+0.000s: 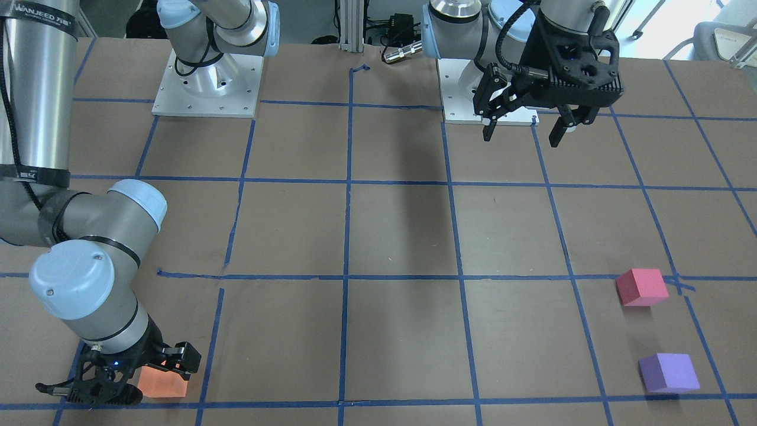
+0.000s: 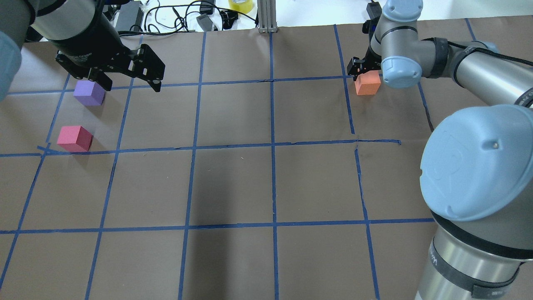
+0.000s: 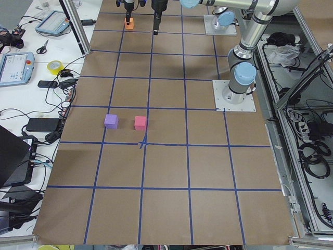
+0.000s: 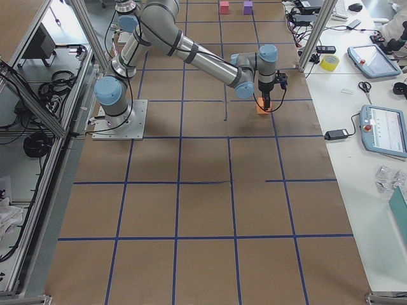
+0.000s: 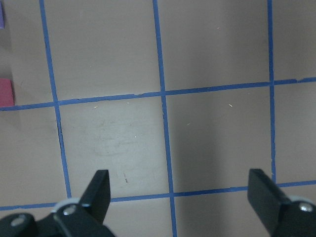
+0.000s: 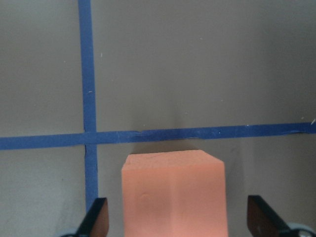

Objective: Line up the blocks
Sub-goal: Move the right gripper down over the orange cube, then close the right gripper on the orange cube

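Note:
My right gripper grabs the orange block (image 1: 162,381) by its two opposite sides next, to arrange the blocks in a line.
The orange block (image 1: 162,381) (image 2: 367,82) rests on the table at the far right, next to a blue tape crossing. My right gripper (image 1: 157,378) (image 6: 180,222) is lowered around it, open, with a gap on each side of the block (image 6: 174,192). The pinkish-red block (image 1: 640,287) (image 2: 75,138) and the purple block (image 1: 669,372) (image 2: 89,92) sit close together on the far left. My left gripper (image 1: 521,137) (image 2: 131,85) (image 5: 180,197) is open and empty, held high above the table to the right of the purple block.
Brown paper with a blue tape grid (image 2: 272,146) covers the table. The two arm bases (image 1: 207,89) (image 1: 491,89) stand at the robot's edge. An aluminium post (image 2: 266,16), cables and a yellow tape roll (image 2: 240,5) lie beyond the far edge.

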